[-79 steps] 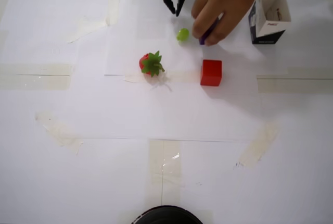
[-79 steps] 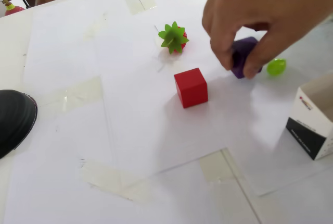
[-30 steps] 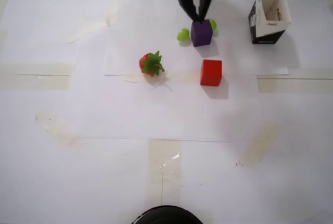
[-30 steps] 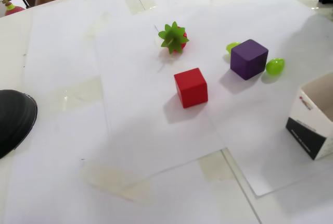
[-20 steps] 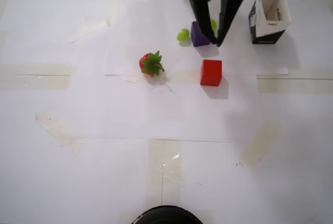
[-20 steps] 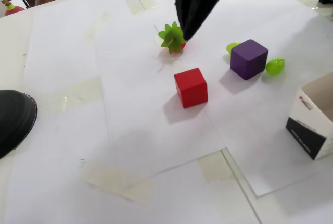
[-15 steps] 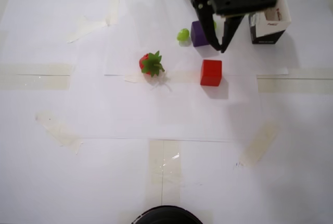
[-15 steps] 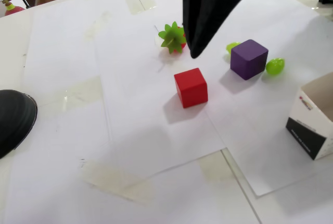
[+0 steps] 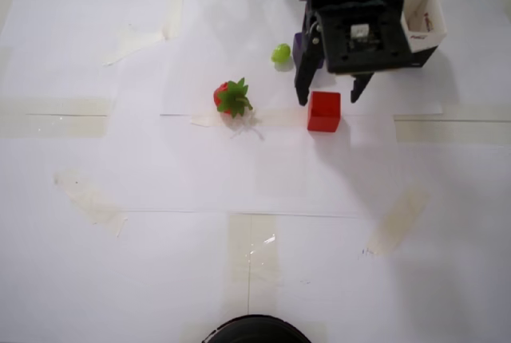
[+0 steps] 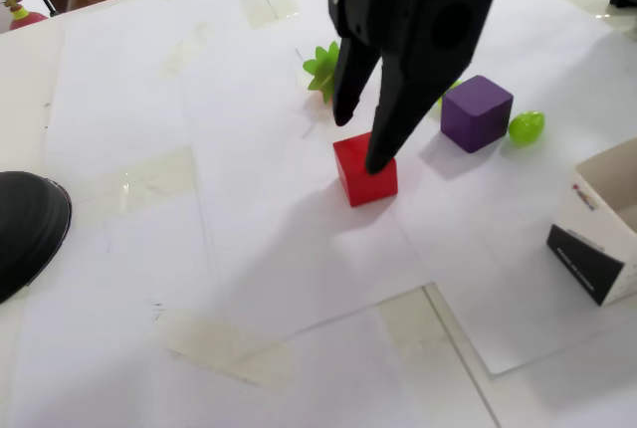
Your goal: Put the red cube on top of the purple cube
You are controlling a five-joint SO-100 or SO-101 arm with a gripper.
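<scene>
My gripper will next stack the red cube on the purple cube (image 9: 296, 46), so it will grab the red cube (image 9: 323, 113) by its two opposite sides.
The red cube (image 9: 323, 113) (image 10: 356, 181) lies on white paper near the middle. My gripper (image 9: 328, 98) (image 10: 358, 142) hangs open just above it, with one black finger on each side of the cube. No contact with the cube shows. The purple cube (image 10: 476, 112) stands apart, to the right of the red cube in the fixed view. In the overhead view the arm covers most of the purple cube (image 9: 296, 46), and only a sliver shows behind the red one.
A strawberry with green leaves (image 9: 232, 97) (image 10: 320, 67) sits left of the cubes. A small green ball (image 9: 280, 53) (image 10: 528, 127) lies by the purple cube. A black-and-white paper box (image 9: 421, 25) (image 10: 600, 237) stands open at the right. A black round object (image 10: 25, 229) sits at the table's edge.
The hand that set down the purple cube has left. My gripper has come down from the far edge past the purple cube and now hangs open over the red cube.
</scene>
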